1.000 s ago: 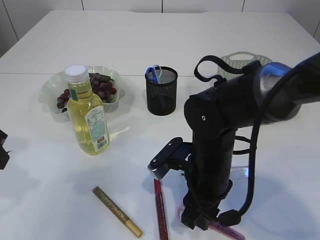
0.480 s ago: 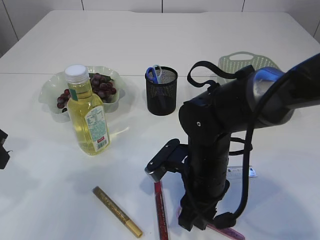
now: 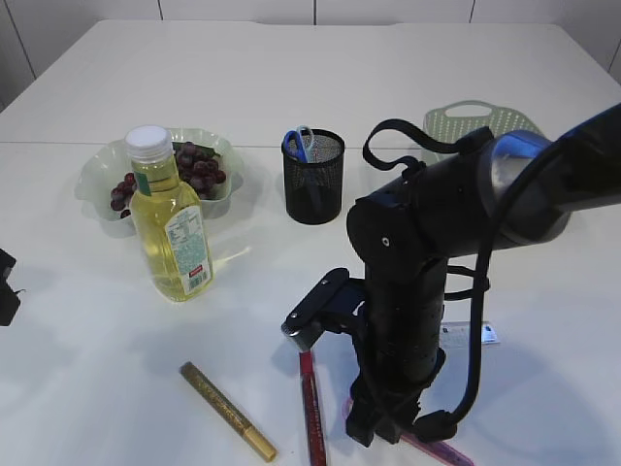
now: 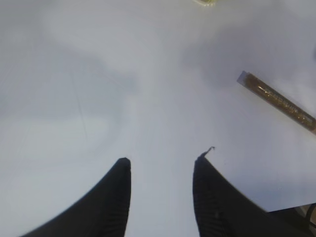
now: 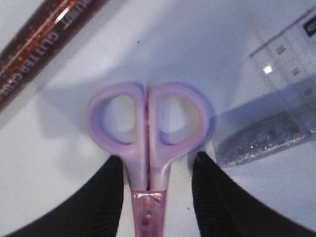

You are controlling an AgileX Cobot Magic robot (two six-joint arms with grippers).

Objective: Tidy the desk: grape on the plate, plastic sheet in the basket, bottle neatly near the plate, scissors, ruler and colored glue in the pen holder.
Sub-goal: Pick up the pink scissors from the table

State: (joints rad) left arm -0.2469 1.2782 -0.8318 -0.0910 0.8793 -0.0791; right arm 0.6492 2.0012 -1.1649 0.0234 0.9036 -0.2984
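Observation:
The pink scissors point(image 5: 148, 123) have both fingers of my right gripper down at tabletop level on either side of their neck point(image 5: 148, 170), so I need to close it on them now.
Pink scissors point(image 5: 148, 123) lie flat on the table, handles away from me. My right gripper point(image 5: 158, 159) stands open astride their neck, the left finger close against it and a gap on the right. In the exterior view my right arm point(image 3: 408, 282) leans down over them and only the scissors' blades and a bit of the handle show. Red glitter glue point(image 3: 310, 408) and gold glue point(image 3: 228, 412) lie to the left, and the clear ruler point(image 5: 291, 47) to the right. Grapes point(image 3: 194, 167) sit on the plate point(image 3: 97, 175) behind the bottle point(image 3: 171, 228). My left gripper point(image 4: 163, 159) is open over bare table. I cannot make out the plastic sheet.
The black mesh pen holder point(image 3: 313, 184) holds blue scissors point(image 3: 298, 144). The green basket point(image 3: 475, 118) stands at the back right behind my right arm. A silvery glitter tube point(image 5: 264, 143) lies under the ruler's near end.
My right arm has shifted a little left and down over the pink scissors, uncovering more of the basket. In the last half second it has barely moved.

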